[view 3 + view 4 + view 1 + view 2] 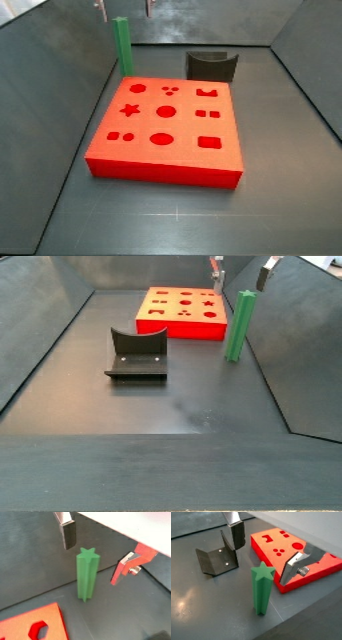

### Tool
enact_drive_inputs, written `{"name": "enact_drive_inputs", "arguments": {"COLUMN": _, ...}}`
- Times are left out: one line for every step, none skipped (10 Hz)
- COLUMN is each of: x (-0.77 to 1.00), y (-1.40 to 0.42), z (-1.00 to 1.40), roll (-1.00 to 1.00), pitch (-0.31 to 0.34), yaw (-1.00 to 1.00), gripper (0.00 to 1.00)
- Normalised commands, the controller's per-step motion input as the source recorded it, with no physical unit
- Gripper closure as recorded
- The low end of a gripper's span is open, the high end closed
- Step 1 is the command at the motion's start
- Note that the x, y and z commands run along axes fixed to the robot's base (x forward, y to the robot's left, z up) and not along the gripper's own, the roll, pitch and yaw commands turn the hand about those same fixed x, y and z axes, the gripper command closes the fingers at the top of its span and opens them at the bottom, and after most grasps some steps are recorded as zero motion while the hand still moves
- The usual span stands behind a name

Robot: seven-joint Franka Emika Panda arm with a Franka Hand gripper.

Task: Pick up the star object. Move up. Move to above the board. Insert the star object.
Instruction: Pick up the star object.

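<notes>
I will next take hold of the green star peg by its top end (122, 23) (88, 556) with my gripper, so that I can insert it into the red board's star hole.
The star object (87, 577) is a tall green star-section peg standing upright on the dark floor, and it shows in both wrist views (262, 587) and both side views (123, 45) (241, 324). The gripper (242, 270) hangs open just above its top, one finger to each side, and touches nothing; it also shows in the views here (100, 549) (266, 551) (123, 8). The board (167, 125) (181, 311) is a flat red block with star, round and square holes, lying beside the peg (291, 549).
The fixture (138, 353), a dark bracket on a base plate, stands on the floor by the board's edge (211, 65) (218, 559). Dark sloping walls (40, 336) enclose the floor on all sides; the peg stands close to one wall.
</notes>
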Motion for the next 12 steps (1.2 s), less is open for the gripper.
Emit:
{"name": "enact_drive_inputs", "arguments": {"x": -0.54, "y": -0.01, "z": -0.52, "roll": 0.08, "pitch": 0.037, "yaw": -0.51, "gripper": 0.0}}
{"name": "enact_drive_inputs", "arguments": {"x": -0.5, "y": 0.0, "z": -0.51, "roll": 0.04, "pitch": 0.059, "yaw": -0.49, "gripper": 0.0}}
{"name": "enact_drive_inputs", "arguments": {"x": -0.44, "y": 0.11, "z": -0.35, "roll": 0.02, "pitch": 0.056, "yaw": -0.32, "gripper": 0.0}}
{"name": "enact_drive_inputs", "arguments": {"x": -0.25, "y": 0.15, "z": -0.27, "roll": 0.03, "pitch": 0.019, "yaw": -0.07, "gripper": 0.0}}
{"name": "enact_drive_inputs", "arguments": {"x": 0.0, "y": 0.02, "z": -0.01, "roll": 0.0, "pitch": 0.0, "yaw": 0.0, "gripper": 0.0}}
{"name": "enact_drive_inputs", "arguments": {"x": 0.0, "y": 0.0, "z": 0.0, "roll": 0.0, "pitch": -0.006, "yaw": 0.0, "gripper": 0.0}}
{"name": "enact_drive_inputs", "arguments": {"x": 0.0, "y": 0.0, "z": -0.01, "roll": -0.01, "pitch": 0.0, "yaw": 0.0, "gripper": 0.0}}
{"name": "enact_drive_inputs", "arguments": {"x": 0.04, "y": 0.0, "z": -0.04, "roll": 0.0, "pitch": 0.0, "yaw": 0.0, "gripper": 0.0}}
{"name": "enact_drive_inputs", "arguments": {"x": 0.0, "y": 0.0, "z": 0.0, "roll": 0.0, "pitch": 0.0, "yaw": 0.0, "gripper": 1.0}}
{"name": "enact_drive_inputs", "arguments": {"x": 0.0, "y": 0.0, "z": 0.0, "roll": 0.0, "pitch": 0.0, "yaw": 0.0, "gripper": 1.0}}
{"name": "enact_drive_inputs", "arguments": {"x": 0.0, "y": 0.0, "z": 0.0, "roll": 0.0, "pitch": 0.0, "yaw": 0.0, "gripper": 1.0}}
{"name": "enact_drive_inputs", "arguments": {"x": 0.0, "y": 0.0, "z": 0.0, "roll": 0.0, "pitch": 0.0, "yaw": 0.0, "gripper": 1.0}}
